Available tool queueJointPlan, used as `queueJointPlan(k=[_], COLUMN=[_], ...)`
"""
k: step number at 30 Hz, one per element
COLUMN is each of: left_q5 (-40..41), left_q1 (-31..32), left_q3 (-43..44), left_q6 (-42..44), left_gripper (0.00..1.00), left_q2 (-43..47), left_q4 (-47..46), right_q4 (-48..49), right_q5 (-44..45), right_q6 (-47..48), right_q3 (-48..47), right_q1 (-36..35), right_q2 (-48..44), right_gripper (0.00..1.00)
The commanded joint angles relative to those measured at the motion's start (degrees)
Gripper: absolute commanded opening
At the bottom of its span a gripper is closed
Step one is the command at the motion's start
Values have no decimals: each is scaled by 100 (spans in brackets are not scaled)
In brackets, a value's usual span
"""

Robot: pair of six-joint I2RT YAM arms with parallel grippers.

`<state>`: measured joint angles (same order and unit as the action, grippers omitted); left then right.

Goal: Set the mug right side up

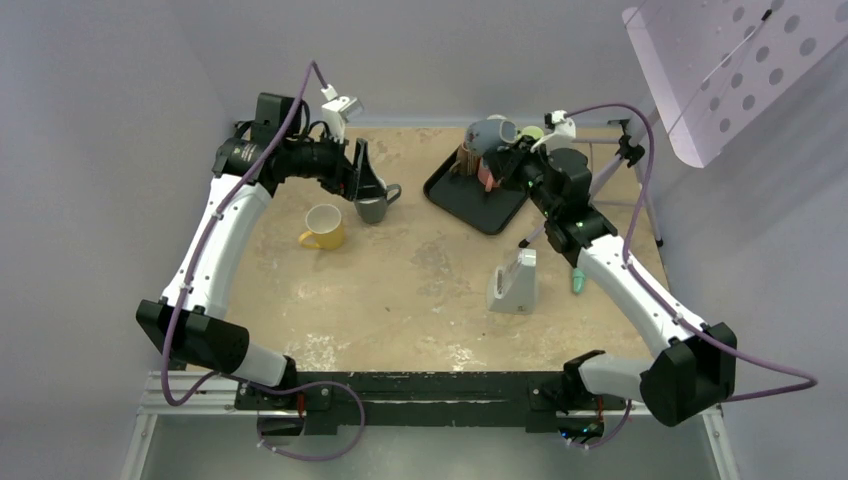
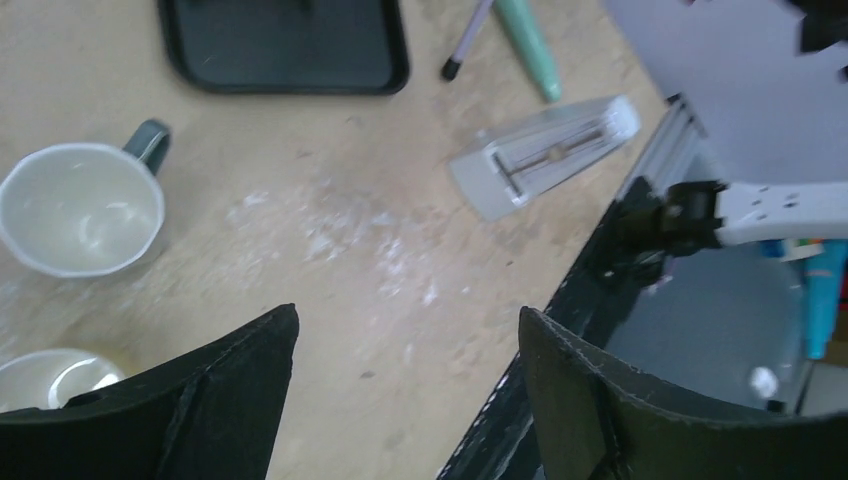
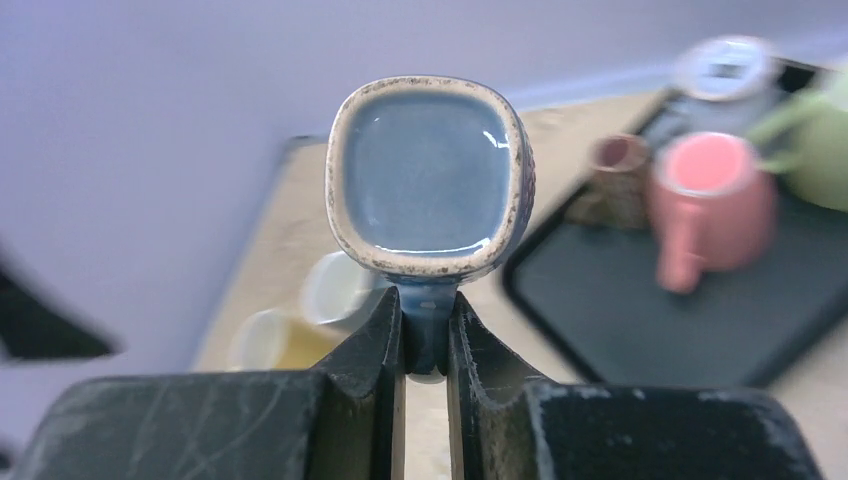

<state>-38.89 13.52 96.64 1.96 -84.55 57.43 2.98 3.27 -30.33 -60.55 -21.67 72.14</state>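
My left gripper should next take the blue mug by its open edge, opposite its glossy bottom, so the bottom stays free for setting the mug upright.
My right gripper (image 3: 427, 335) is shut on the handle of a blue mug (image 3: 428, 180) with a speckled squarish base. The mug is held in the air, lying sideways, with a shallow glossy blue face towards the wrist camera. In the top view the blue mug (image 1: 490, 132) hangs above the back of the black tray (image 1: 470, 205), with the right gripper (image 1: 508, 152) beside it. My left gripper (image 2: 408, 340) is open and empty above the table. In the top view the left gripper (image 1: 362, 180) is just over an upright grey mug (image 1: 375, 207).
A yellow mug (image 1: 323, 227) stands upright left of the grey mug (image 2: 80, 205). A pink mug (image 3: 710, 200) and a brown cup (image 3: 615, 165) are on the tray. A grey wedge-shaped object (image 1: 514, 282) and a green pen (image 1: 577, 280) lie at centre right.
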Motion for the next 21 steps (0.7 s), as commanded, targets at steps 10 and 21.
queueJointPlan(k=[10,21], left_q5=[-1947,-1435], left_q1=[115,116], left_q3=[-444,21], left_q6=[-3471,-2657], left_gripper=[85,77], left_q2=[-43,-65], left_q4=[-3037,-2531], right_q4=[3837,4014], right_q5=[-2190,-2721], right_q6=[-2167,-2638], right_q3=[316,63], right_q1=[-1090,-1292], right_q2=[169,747], right_gripper=[0,0])
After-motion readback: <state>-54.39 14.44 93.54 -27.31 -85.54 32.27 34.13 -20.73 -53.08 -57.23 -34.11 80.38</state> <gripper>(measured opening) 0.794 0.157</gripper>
